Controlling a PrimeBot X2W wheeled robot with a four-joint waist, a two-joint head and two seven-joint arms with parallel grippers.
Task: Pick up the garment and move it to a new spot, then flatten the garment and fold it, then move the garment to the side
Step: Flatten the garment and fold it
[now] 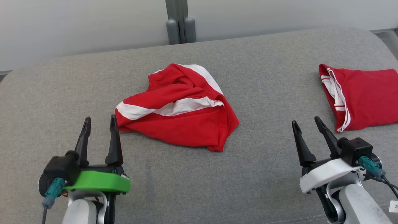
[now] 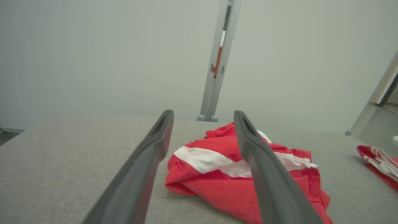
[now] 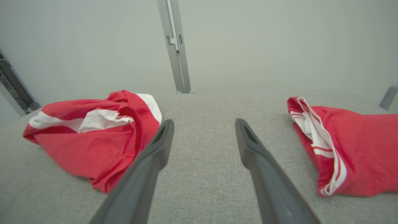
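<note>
I should next grab the garment with my right gripper by its bunched edge at the white band (image 1: 119,110) (image 2: 178,155) to move it. That edge stands up, while the red cloth below lies slack.
A crumpled red garment (image 1: 186,124) with white bands lies in a heap at the middle of the grey padded surface (image 1: 199,186). My left gripper (image 1: 100,117) stands open just left of the heap's near-left corner, with nothing between its fingers. In the left wrist view the garment (image 2: 211,186) lies close ahead of the open left gripper (image 2: 203,112). My right gripper (image 1: 305,120) is open and empty, well to the right of the heap. In the right wrist view the garment (image 3: 93,146) lies left of the open right gripper (image 3: 204,120).
A second red garment (image 1: 363,96), folded with white trim at its edge, lies at the far right; it also shows as a folded red cloth (image 3: 357,146) right of the right fingers. A grey post (image 1: 180,21) stands against the pale wall behind the surface.
</note>
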